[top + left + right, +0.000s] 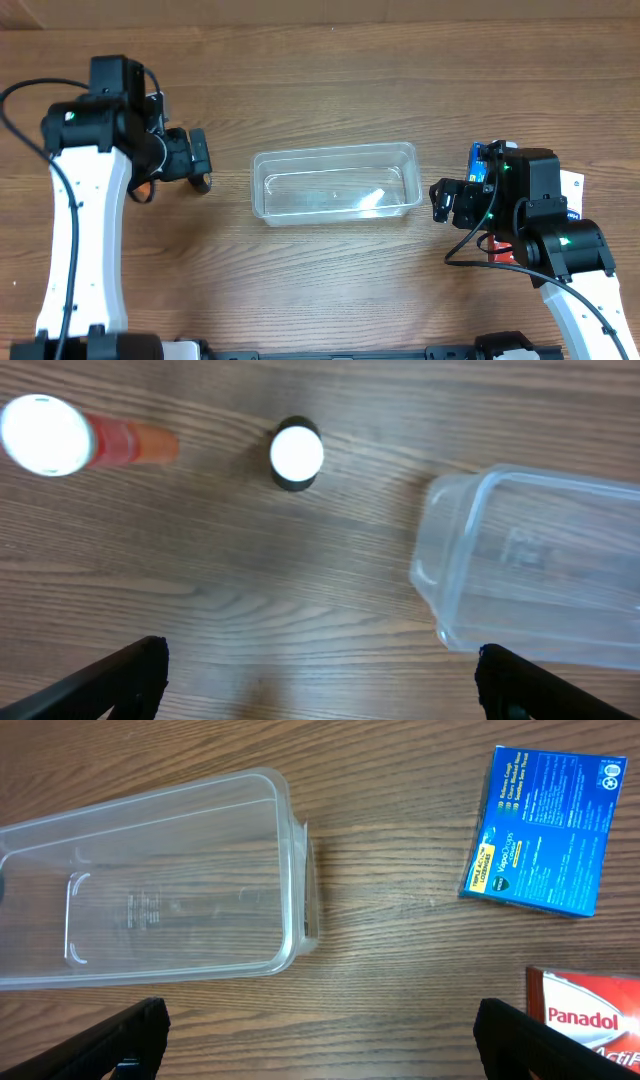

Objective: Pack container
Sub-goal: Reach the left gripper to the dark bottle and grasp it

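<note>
The dark bottle's base should stay free to stand in the container. My left gripper should reach the bottle and grab its white cap end (296, 454).
The clear plastic container (330, 152) lies in the middle of the table with nothing inside. It also shows in the left wrist view (520, 550) and in the right wrist view (150, 890). My left gripper (200, 160) is open and empty, hovering left of the container's left end; its fingers (320, 680) frame bare wood. My right gripper (440, 200) is open and empty just right of the container's right end; its fingers (320, 1040) also frame bare wood.
An orange bottle with a white cap (60, 438) and a small dark bottle with a white cap (296, 455) stand left of the container. A blue box (545, 830) and a red Panadol box (590, 1010) lie to its right, partly under the right arm (540, 210).
</note>
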`<state>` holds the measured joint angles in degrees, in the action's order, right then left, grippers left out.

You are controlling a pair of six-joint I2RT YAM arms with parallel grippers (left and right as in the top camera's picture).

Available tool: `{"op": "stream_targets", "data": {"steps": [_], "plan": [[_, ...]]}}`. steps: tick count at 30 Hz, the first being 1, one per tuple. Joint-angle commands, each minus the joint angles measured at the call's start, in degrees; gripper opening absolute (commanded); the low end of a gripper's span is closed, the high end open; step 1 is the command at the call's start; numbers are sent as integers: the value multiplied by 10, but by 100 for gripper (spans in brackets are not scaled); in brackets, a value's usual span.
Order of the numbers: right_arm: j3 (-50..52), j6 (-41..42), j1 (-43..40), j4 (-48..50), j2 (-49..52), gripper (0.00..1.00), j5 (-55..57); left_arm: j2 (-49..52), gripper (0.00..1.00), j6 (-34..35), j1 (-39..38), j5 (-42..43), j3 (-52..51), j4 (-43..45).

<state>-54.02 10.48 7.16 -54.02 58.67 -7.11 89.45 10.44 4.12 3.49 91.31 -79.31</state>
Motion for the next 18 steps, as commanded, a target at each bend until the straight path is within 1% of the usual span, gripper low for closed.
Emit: {"op": "stream_targets", "data": {"steps": [1, 3, 6, 9, 10, 14, 15, 16, 18], "plan": [[-15, -2, -1, 3, -3, 100, -1, 79, 100, -13, -4, -25, 10, 3], [-15, -2, -1, 1, -3, 100, -1, 125, 100, -13, -3, -40, 10, 12], [-15, -2, -1, 0, -3, 100, -1, 182, 100, -15, -3, -41, 10, 42], [-15, -2, -1, -2, -3, 100, -1, 215, 100, -15, -3, -41, 10, 64], [-15, -2, -1, -2, -3, 100, -1, 222, 96, -17, -3, -41, 10, 75], [-15, -2, -1, -2, -3, 100, -1, 237, 65, -17, -4, -41, 10, 91], [-15, -2, -1, -2, -3, 100, -1, 237, 54, -17, -4, -41, 10, 91], [-15, -2, -1, -2, -3, 100, -1, 237, 48, -17, -4, -41, 10, 91], [-15, -2, -1, -2, -3, 100, -1, 237, 42, -17, -4, -41, 10, 91]]}}
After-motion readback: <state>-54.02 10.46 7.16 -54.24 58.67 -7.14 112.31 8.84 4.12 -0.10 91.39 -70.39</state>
